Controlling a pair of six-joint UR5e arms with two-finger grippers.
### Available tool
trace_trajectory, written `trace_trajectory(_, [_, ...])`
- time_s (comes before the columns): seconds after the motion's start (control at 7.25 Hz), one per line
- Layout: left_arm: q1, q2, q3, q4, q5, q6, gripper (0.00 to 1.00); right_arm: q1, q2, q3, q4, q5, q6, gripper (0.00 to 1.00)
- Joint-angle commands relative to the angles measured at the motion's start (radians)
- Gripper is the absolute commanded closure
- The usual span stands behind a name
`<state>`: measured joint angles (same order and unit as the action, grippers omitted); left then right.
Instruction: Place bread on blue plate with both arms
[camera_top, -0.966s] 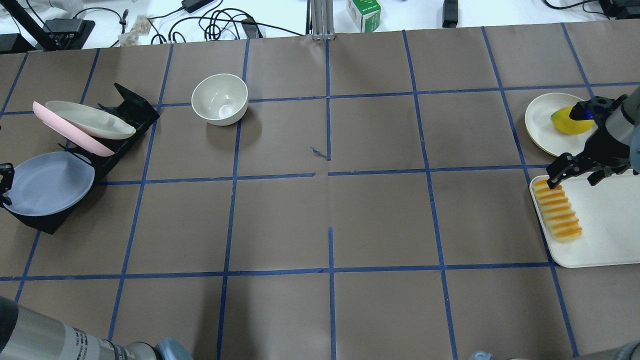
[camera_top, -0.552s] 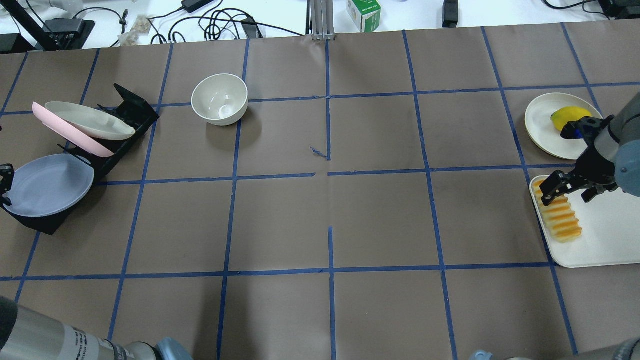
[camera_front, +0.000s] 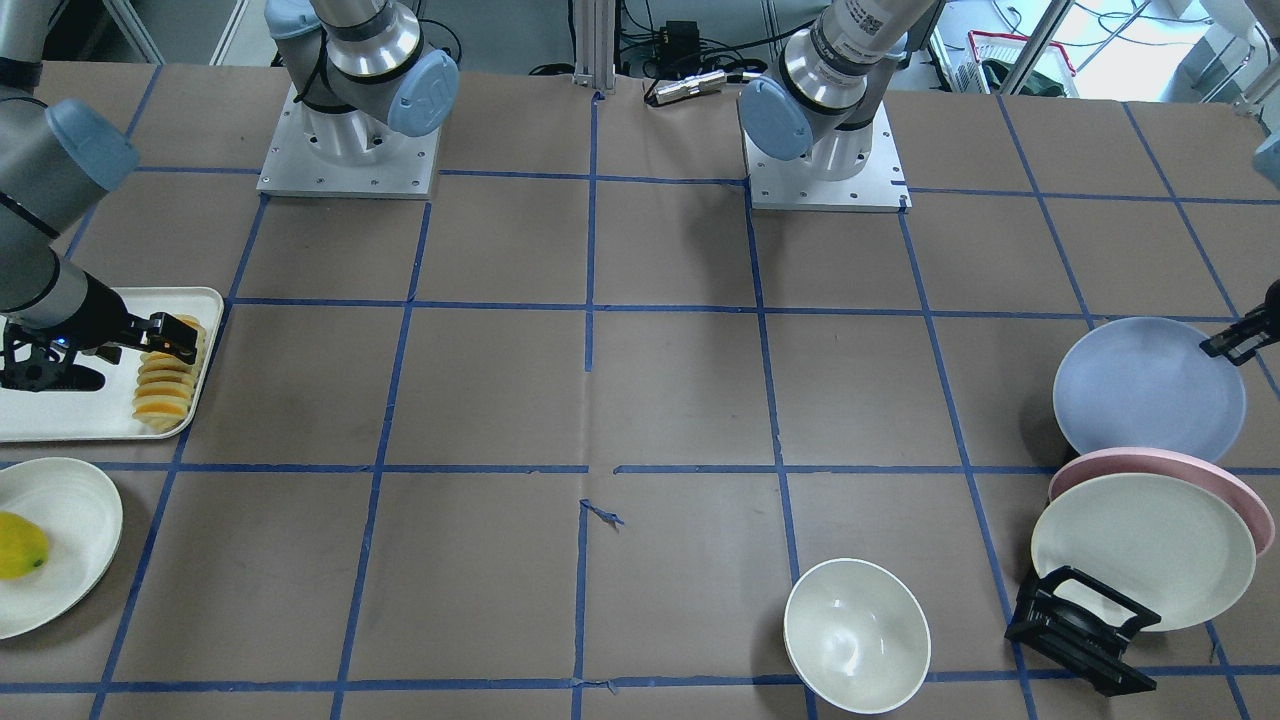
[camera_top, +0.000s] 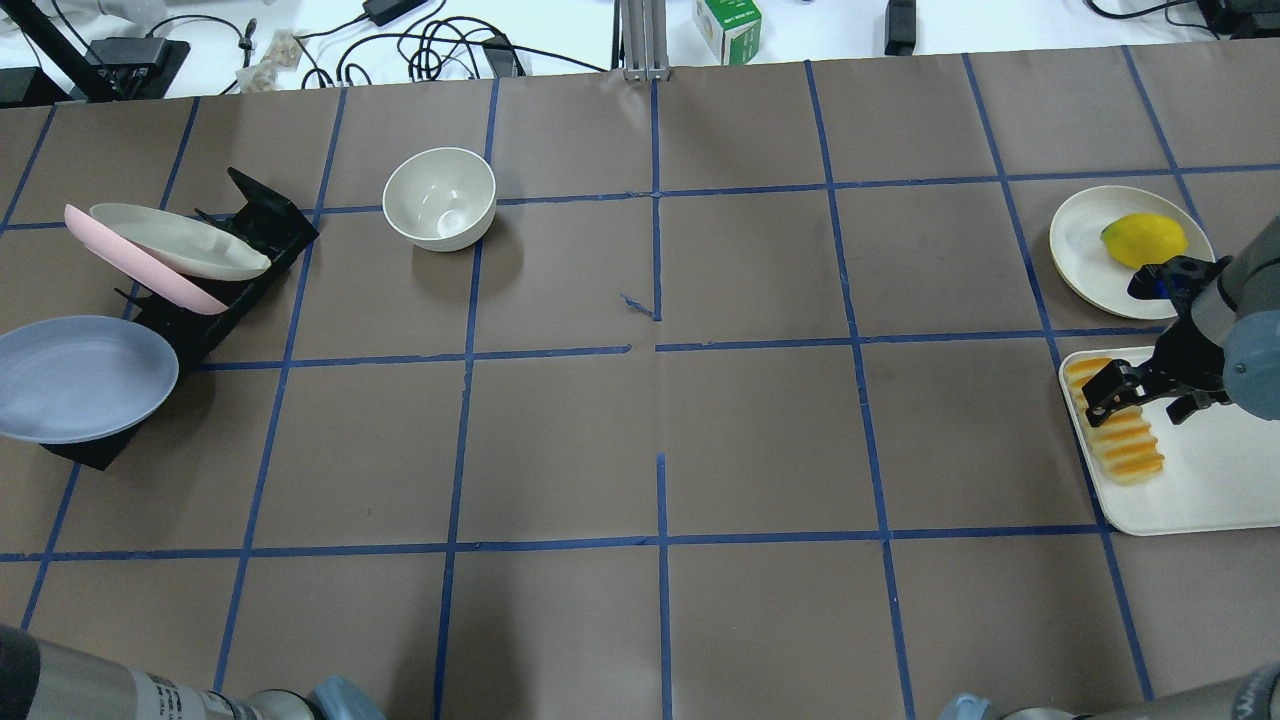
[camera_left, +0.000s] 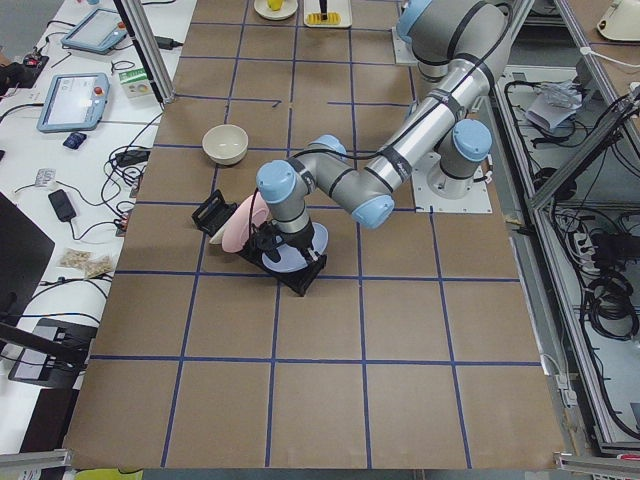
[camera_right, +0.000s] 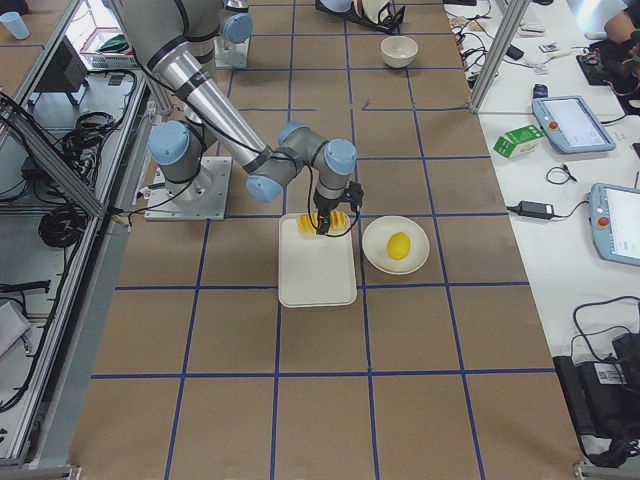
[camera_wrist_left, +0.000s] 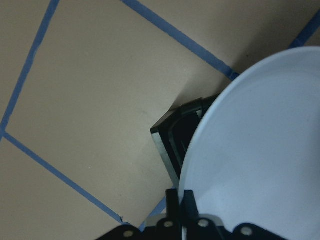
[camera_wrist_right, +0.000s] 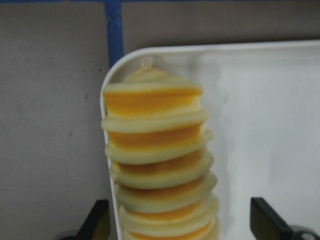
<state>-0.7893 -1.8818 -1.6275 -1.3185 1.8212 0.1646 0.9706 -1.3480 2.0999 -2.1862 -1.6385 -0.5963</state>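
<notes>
My right gripper will next grab the bread by the end (camera_wrist_right: 169, 225) opposite its small tip, so it can place the bread on the blue plate.
The bread (camera_top: 1122, 432) lies as a ridged orange-yellow row along the left edge of a white tray (camera_top: 1210, 480); it also shows in the front view (camera_front: 163, 385) and the right wrist view (camera_wrist_right: 160, 160). My right gripper (camera_top: 1140, 400) is open and straddles the bread's far half, one finger (camera_wrist_right: 99, 220) on each side. The blue plate (camera_top: 85, 378) hangs tilted over the near end of the black rack (camera_top: 255, 225). My left gripper (camera_front: 1233, 343) is shut on the plate's rim, as the left wrist view (camera_wrist_left: 182, 207) shows; it is outside the overhead view.
The rack still holds a pink plate (camera_top: 125, 265) and a cream plate (camera_top: 180, 240). A cream bowl (camera_top: 440, 198) stands at the back left of centre. A yellow lemon (camera_top: 1143, 240) sits on a cream plate (camera_top: 1080, 245) behind the tray.
My right gripper has come nearer and lower, from the lemon plate's edge onto the bread. The blue plate has shifted slightly left, and the left gripper has left the overhead view.
</notes>
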Motion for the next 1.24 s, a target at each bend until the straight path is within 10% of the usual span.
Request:
trace_trajectory(0.0, [-0.002,0.088,-0.008,-0.190,0.001,-0.016,1.00,-0.001,0.003,0.002,0.000,0.012,-0.002,0.34])
trace_trajectory(0.41, [-0.089,0.176,-0.047,-0.379,-0.109,0.010,1.00,-0.001,0.003,-0.001,0.002,0.017,0.000,1.00])
trace_trajectory(1.1, [-0.500,0.262,-0.221,-0.189,-0.490,-0.038,1.00,0.007,-0.032,-0.115,0.081,0.016,0.042,1.00])
